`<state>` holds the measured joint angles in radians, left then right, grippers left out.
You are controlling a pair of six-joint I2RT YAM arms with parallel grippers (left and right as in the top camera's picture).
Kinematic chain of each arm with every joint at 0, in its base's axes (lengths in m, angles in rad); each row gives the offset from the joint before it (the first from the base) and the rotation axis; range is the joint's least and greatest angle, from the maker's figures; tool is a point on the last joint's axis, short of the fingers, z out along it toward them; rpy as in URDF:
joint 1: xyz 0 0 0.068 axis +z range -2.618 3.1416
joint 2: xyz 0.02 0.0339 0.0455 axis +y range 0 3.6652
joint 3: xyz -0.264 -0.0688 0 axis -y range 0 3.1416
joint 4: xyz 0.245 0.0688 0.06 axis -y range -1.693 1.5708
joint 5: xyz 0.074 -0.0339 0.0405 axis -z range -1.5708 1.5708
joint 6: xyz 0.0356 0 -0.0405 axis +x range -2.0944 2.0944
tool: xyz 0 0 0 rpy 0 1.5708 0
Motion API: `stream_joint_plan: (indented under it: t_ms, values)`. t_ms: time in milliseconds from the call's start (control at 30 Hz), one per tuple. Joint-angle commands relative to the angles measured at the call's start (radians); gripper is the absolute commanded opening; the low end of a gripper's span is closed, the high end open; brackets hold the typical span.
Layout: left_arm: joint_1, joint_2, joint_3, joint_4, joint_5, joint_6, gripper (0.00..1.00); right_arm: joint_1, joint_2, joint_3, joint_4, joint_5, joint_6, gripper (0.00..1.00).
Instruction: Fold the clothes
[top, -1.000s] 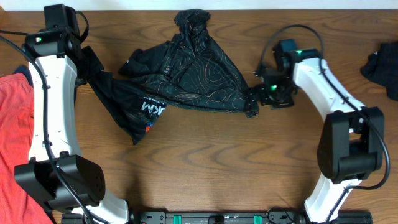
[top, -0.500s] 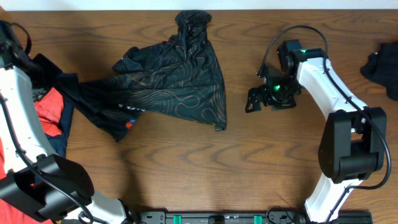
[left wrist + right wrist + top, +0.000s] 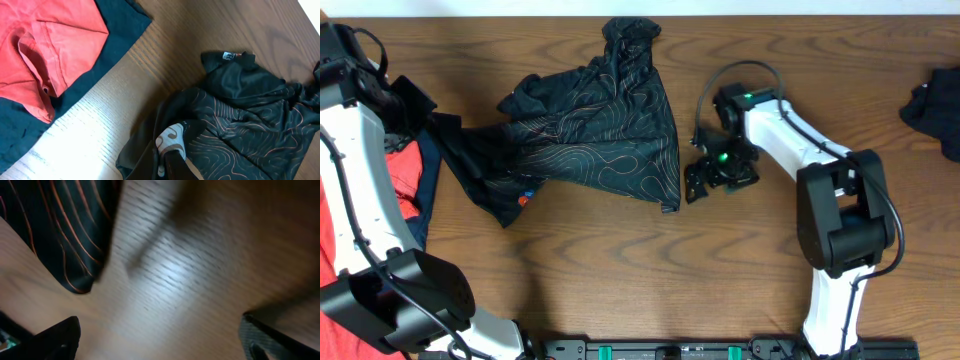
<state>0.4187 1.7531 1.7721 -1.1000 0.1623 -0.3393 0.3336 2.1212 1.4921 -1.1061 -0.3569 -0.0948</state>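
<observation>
The jersey needs to be stretched open for folding, so my right gripper will next grab the black jersey's loose corner (image 3: 670,204) (image 3: 83,284), opposite the jersey's edge that my left gripper holds.
The black jersey (image 3: 590,130) with wavy contour lines lies crumpled across the table's middle, with a bunched part (image 3: 630,35) towards the far edge. My left gripper (image 3: 438,128) is shut on its left edge, which stretches taut from the cloth. In the left wrist view a fold with a white logo (image 3: 172,140) sits pinched at the left gripper (image 3: 172,167). My right gripper (image 3: 703,182) stands open just right of the jersey's lower right corner (image 3: 670,203), touching nothing. In the right wrist view that corner (image 3: 70,245) lies ahead and left of the open right gripper (image 3: 165,345), over bare wood.
A red top (image 3: 400,170) lies on a navy one (image 3: 427,185) at the table's left edge, both also in the left wrist view: red top (image 3: 45,45), navy top (image 3: 120,25). Another dark garment (image 3: 935,110) lies at the right edge.
The left arm has dragged the jersey leftwards, away from the right gripper. The right gripper, open throughout, has followed left towards the jersey's lower right corner.
</observation>
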Motion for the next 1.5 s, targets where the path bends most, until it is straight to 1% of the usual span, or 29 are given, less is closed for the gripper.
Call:
stream_joint_plan:
  t_ms: [0,267,433,600,1133,1167,1200,1233,1267,1300,1333,1367,1400,1433,1467]
  values:
    - [-0.002,-0.023,-0.004,-0.003,0.010,0.013,0.06,0.055,0.058,-0.017,0.016,0.016,-0.019,0.99]
    - [-0.011,-0.023,-0.004,-0.011,0.010,0.013,0.06,0.189,0.057,-0.002,0.031,0.012,-0.034,0.99]
    - [-0.031,-0.023,-0.004,-0.013,0.010,0.013,0.06,0.243,0.057,0.000,0.091,0.013,-0.032,0.99]
    - [-0.043,-0.023,-0.004,-0.013,0.010,0.013,0.06,0.252,0.057,0.000,0.138,0.016,-0.026,0.99]
    - [-0.043,-0.023,-0.004,-0.013,0.010,0.013,0.06,0.249,0.057,-0.001,0.129,0.009,-0.027,0.99]
    - [-0.043,-0.023,-0.004,-0.013,0.010,0.013,0.07,0.249,0.057,-0.001,0.127,0.009,-0.036,0.91]
    - [-0.043,-0.023,-0.004,-0.013,0.010,0.013,0.06,0.249,0.057,-0.001,0.127,0.009,-0.040,0.73]
    - [-0.043,-0.023,-0.004,-0.013,0.010,0.013,0.06,0.249,0.057,-0.001,0.127,0.009,-0.042,0.57]
    - [-0.043,-0.023,-0.004,-0.013,0.010,0.013,0.06,0.249,0.057,-0.001,0.127,0.010,-0.042,0.40]
    - [-0.043,-0.023,-0.004,-0.013,0.010,0.013,0.06,0.247,0.057,-0.001,0.127,0.009,-0.042,0.35]
    - [-0.043,-0.023,-0.004,-0.013,0.010,0.013,0.06,0.245,0.057,-0.001,0.127,0.010,-0.042,0.48]
    - [-0.043,-0.023,-0.004,-0.013,0.010,0.013,0.06,0.244,0.057,-0.001,0.127,0.010,-0.042,0.56]
    - [-0.043,-0.023,-0.004,-0.013,0.010,0.013,0.06,0.242,0.057,-0.001,0.127,0.010,-0.042,0.57]
    - [-0.043,-0.023,-0.004,-0.013,0.009,0.013,0.06,0.240,0.057,-0.001,0.127,0.011,-0.042,0.48]
    - [-0.043,-0.023,-0.004,-0.013,0.010,0.013,0.06,0.238,0.057,-0.001,0.127,0.016,-0.041,0.28]
